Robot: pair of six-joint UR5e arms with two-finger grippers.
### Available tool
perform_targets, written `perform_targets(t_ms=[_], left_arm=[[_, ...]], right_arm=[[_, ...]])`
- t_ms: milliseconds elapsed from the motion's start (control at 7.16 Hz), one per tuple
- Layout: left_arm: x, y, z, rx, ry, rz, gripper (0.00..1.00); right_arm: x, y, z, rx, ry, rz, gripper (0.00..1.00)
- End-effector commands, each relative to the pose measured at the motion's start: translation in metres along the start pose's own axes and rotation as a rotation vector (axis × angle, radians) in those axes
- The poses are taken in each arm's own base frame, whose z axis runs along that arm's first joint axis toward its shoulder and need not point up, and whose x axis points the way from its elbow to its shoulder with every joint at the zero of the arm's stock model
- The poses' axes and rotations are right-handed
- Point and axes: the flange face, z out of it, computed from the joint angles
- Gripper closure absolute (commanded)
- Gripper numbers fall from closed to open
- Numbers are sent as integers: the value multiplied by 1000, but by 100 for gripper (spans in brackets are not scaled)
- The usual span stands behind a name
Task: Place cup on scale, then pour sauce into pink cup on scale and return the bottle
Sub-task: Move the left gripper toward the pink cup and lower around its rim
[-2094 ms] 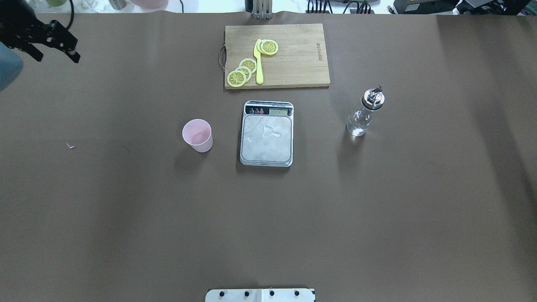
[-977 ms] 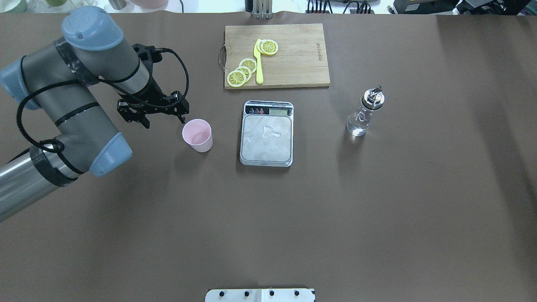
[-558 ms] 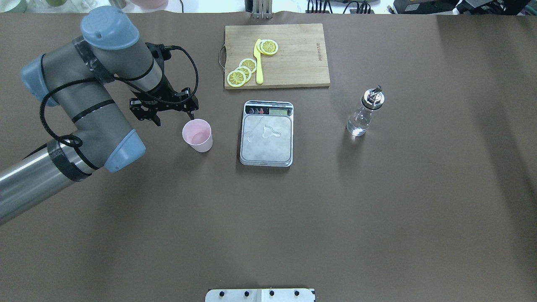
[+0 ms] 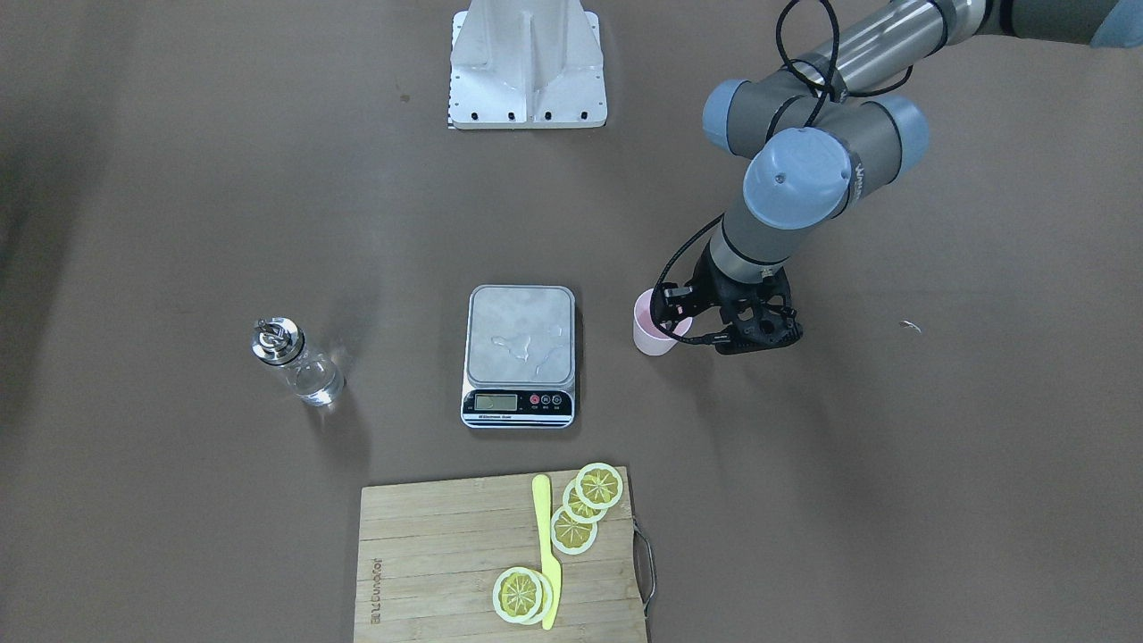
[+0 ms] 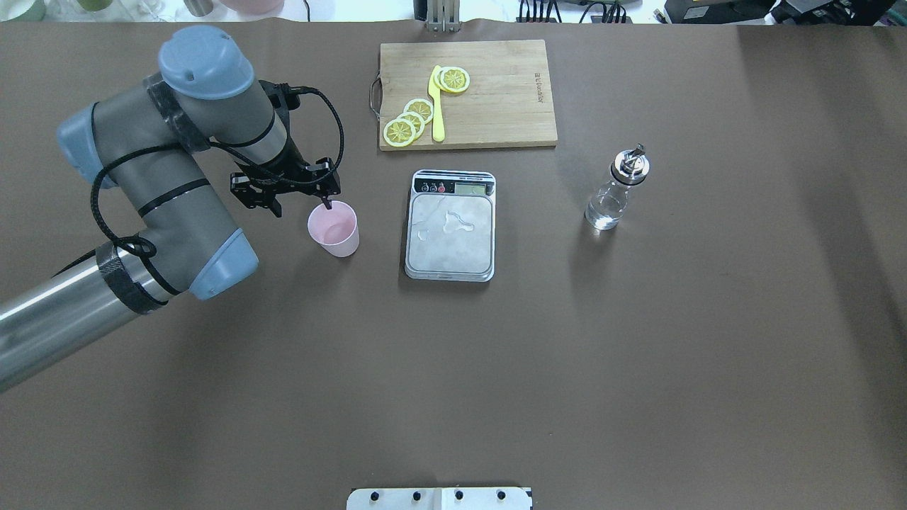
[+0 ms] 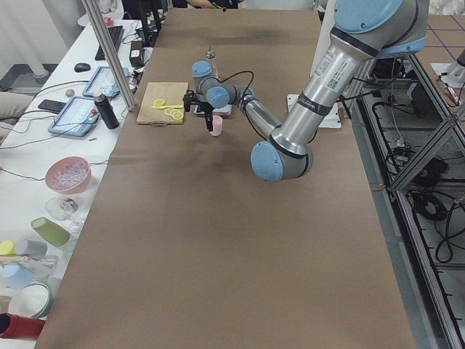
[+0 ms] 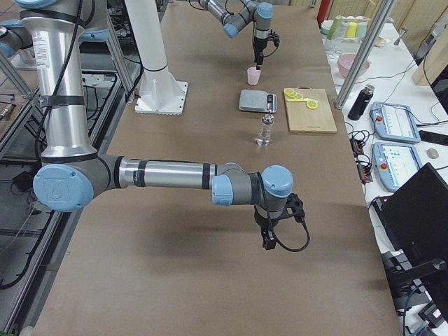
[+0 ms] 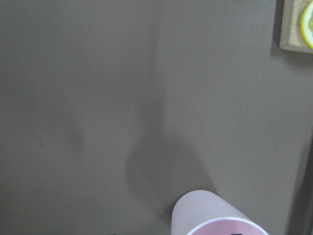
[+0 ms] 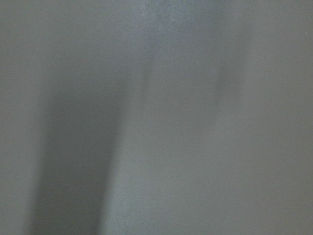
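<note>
My left gripper grabs the pink cup by its rim [image 4: 649, 298] next, to set the cup on the scale [image 4: 521, 344].
The pale pink cup [image 5: 334, 230] [image 4: 650, 338] stands upright on the brown table, left of the scale [image 5: 451, 234] [image 4: 521, 344], whose steel plate is bare. My left gripper [image 5: 302, 205] [image 4: 725, 332] hangs open just beside the cup. One fingertip [image 5: 327, 205] sits at the cup's far-left rim and the other is out over the table. The left wrist view catches the cup's rim [image 8: 215, 215] at its bottom edge. The glass bottle [image 5: 615, 195] [image 4: 295, 364] stands alone right of the scale. My right gripper [image 7: 269, 241] hangs open and empty over the bare table.
A wooden cutting board [image 5: 496, 92] with lemon slices and a yellow knife [image 5: 437, 106] lies just beyond the scale. The robot's base plate [image 5: 439, 498] is at the near table edge. Cups, bowls and tablets line a side bench [image 6: 65, 174].
My left arm swept in from the far left corner toward the cup. Its open gripper, earlier short of the cup, now has one fingertip at the rim. Cup, scale and bottle have not moved.
</note>
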Motion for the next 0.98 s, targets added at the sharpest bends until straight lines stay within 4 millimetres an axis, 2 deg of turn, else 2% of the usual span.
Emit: perform_targets(t_ms=[0, 279, 419, 558, 838], left_arm=[[2, 12, 12, -12, 6, 23, 22], [3, 15, 13, -11, 13, 33, 23], [3, 21, 21, -17, 19, 46, 41], [4, 22, 21, -15, 25, 51, 65], [6, 22, 17, -11, 31, 54, 100]], right_arm=[[1, 1, 1, -2, 0, 1, 0], [1, 1, 1, -2, 0, 1, 0], [1, 1, 1, -2, 0, 1, 0], [1, 1, 1, -2, 0, 1, 0], [1, 1, 1, -2, 0, 1, 0]])
